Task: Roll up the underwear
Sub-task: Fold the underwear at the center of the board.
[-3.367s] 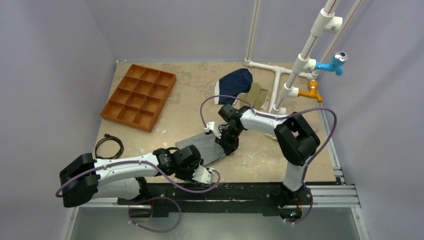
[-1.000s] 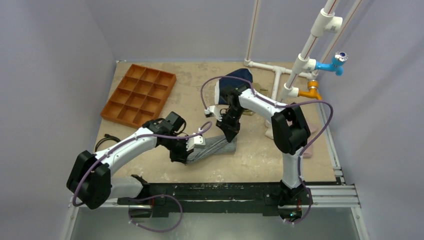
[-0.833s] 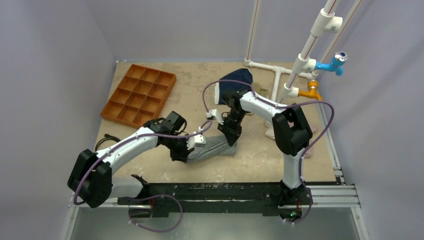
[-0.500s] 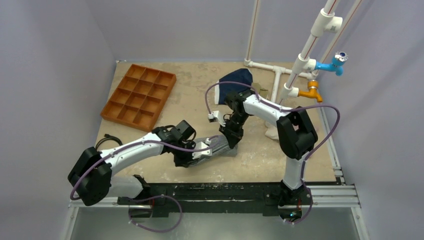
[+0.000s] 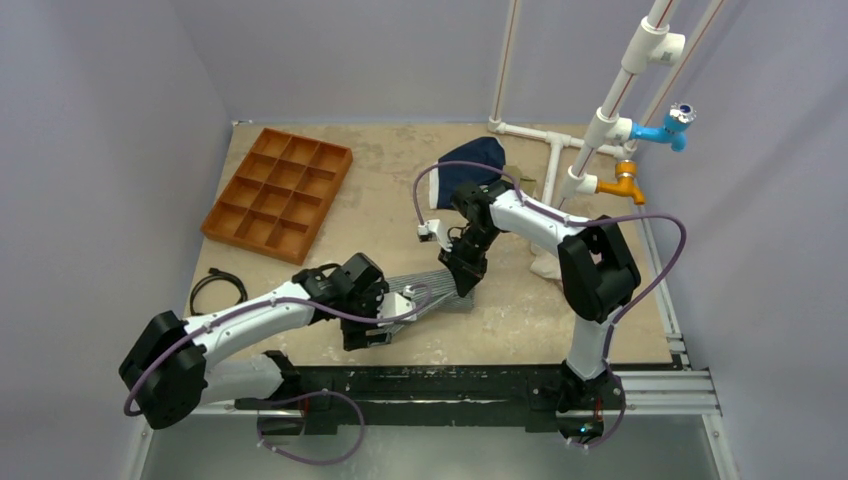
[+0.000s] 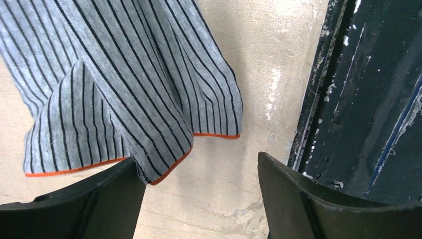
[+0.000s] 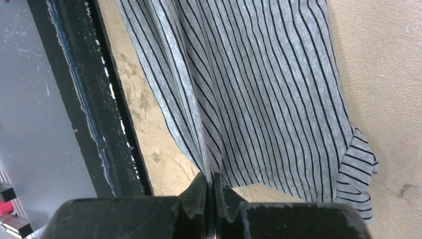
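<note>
My left gripper should next pinch the underwear's orange-hemmed end, opposite my right gripper's hold, to lay it straight for rolling.
The underwear, grey cloth with fine dark stripes and an orange hem, lies stretched out near the middle of the table. My right gripper is shut on its far edge, and the right wrist view shows the underwear pinched into a ridge between the closed tips of the right gripper. My left gripper is open at the cloth's near left end. In the left wrist view the hem of the underwear hangs just past the left finger, with bare table between the tips of the left gripper.
An orange compartment tray sits at the back left and a black cable coils near the left edge. A navy garment lies behind the right arm beside the white pipe frame. A black rail runs along the near edge.
My left gripper has opened, let go of the underwear's end and drawn back toward the near edge. The cloth now rises in a fold to the right gripper. The right gripper has kept its grip and shifted slightly.
</note>
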